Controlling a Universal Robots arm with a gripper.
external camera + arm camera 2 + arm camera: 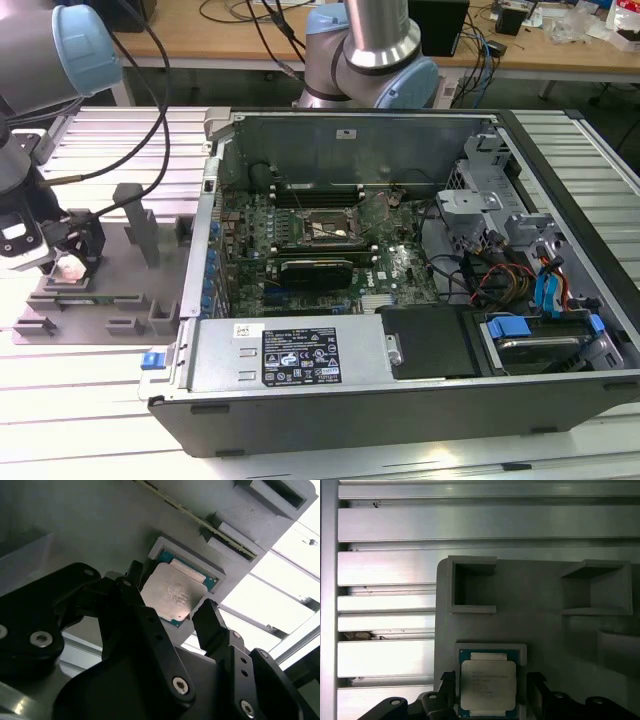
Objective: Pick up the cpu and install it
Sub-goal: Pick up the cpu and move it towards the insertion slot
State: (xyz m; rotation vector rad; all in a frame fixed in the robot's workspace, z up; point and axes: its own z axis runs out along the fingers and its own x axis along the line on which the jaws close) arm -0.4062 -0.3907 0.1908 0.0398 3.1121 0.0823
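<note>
I need to grab the cpu next by the middle of its opposite side edges, because the sides of the fixture plate's hollow wrap close around the cpu's corners.
The cpu (488,685), a flat square chip with a silver metal top on a green board, lies in a shallow square recess of the grey fixture plate (545,620). In both wrist views my gripper (490,696) hangs just above it, open, one black finger (136,577) on each side of the chip with small gaps. The second wrist view shows the cpu (172,592) framed between those fingers. In the exterior view my gripper (70,262) is low over the fixture plate (100,300) at the exterior view's left. The motherboard socket (325,230) sits inside the open computer case.
The open computer case (400,380) takes up the middle and the exterior view's right, with cables, a drive bay and a graphics card (315,270) inside. Grey upright blocks (140,225) stand on the fixture plate near my gripper. A ribbed aluminium table (385,605) lies underneath.
</note>
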